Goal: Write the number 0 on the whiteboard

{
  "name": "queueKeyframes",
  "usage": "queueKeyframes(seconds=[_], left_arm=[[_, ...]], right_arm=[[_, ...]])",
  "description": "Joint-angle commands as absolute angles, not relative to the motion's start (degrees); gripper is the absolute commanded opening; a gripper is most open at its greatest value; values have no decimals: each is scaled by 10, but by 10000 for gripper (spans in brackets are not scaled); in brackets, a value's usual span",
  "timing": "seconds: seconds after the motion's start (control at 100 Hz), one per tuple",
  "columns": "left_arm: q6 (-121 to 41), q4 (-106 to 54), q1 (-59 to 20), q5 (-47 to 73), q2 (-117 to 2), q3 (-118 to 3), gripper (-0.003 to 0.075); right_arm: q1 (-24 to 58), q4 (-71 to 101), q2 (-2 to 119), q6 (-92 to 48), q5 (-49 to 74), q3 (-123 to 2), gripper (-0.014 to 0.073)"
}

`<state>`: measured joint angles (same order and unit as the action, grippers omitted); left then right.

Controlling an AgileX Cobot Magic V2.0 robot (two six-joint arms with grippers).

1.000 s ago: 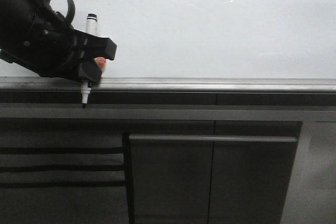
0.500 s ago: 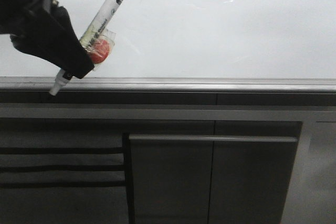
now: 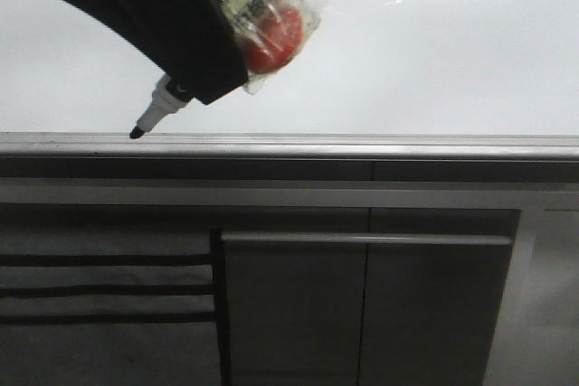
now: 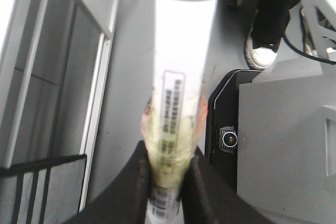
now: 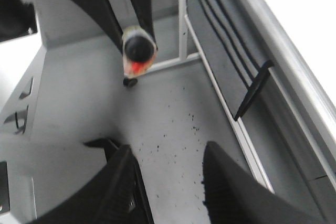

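The right gripper grabs the marker [image 3: 163, 108] by its back end beyond the red patch next, since my left gripper's fingers already cover the marker's tip end.
The whiteboard [image 3: 407, 51] fills the upper part of the front view, glossy white with glare, with a grey metal edge strip [image 3: 362, 144] below it. No number 0 shows on it. My left gripper [image 3: 213, 70] is at the upper left, shut on a white marker [image 3: 163, 108] wrapped in clear tape with a red patch [image 3: 276, 42]. The marker slants, and its black tip [image 3: 137, 131] hangs just above the edge strip. In the left wrist view the marker [image 4: 178, 93] sits between the fingers of the left gripper [image 4: 167, 156]. My right gripper [image 5: 168, 153] is open and empty.
Dark grey cabinet panels [image 3: 362, 314] with a grey bar handle [image 3: 366, 238] lie below the edge strip, and black slats [image 3: 104, 287] are at the lower left. The right wrist view shows the grey speckled floor [image 5: 173, 119] and the marker's end [image 5: 139, 48].
My left gripper has risen and moved right, closer to the camera, with the marker in it. The marker's tip has come up from below the edge strip to just above it.
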<state>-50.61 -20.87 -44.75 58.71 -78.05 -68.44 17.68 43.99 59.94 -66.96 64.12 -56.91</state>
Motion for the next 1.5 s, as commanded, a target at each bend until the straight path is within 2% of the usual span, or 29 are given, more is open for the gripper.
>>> queueKeyframes(seconds=[0.0,0.21,0.34,0.54,1.49], left_arm=[[-501,-223,-464,578,-768,-710,-20],[-501,-222,-469,581,-769,-713,-20],[-482,-205,-469,589,-785,-713,-20],[-422,-136,-469,594,-810,-713,-20],[-422,-119,-468,590,-814,-713,-20]], right_arm=[[220,402,616,-634,627,-615,279],[321,324,676,-587,644,-686,279],[349,255,697,-526,647,-708,279],[349,248,721,-525,631,-708,279],[367,340,788,-595,559,-708,278]])
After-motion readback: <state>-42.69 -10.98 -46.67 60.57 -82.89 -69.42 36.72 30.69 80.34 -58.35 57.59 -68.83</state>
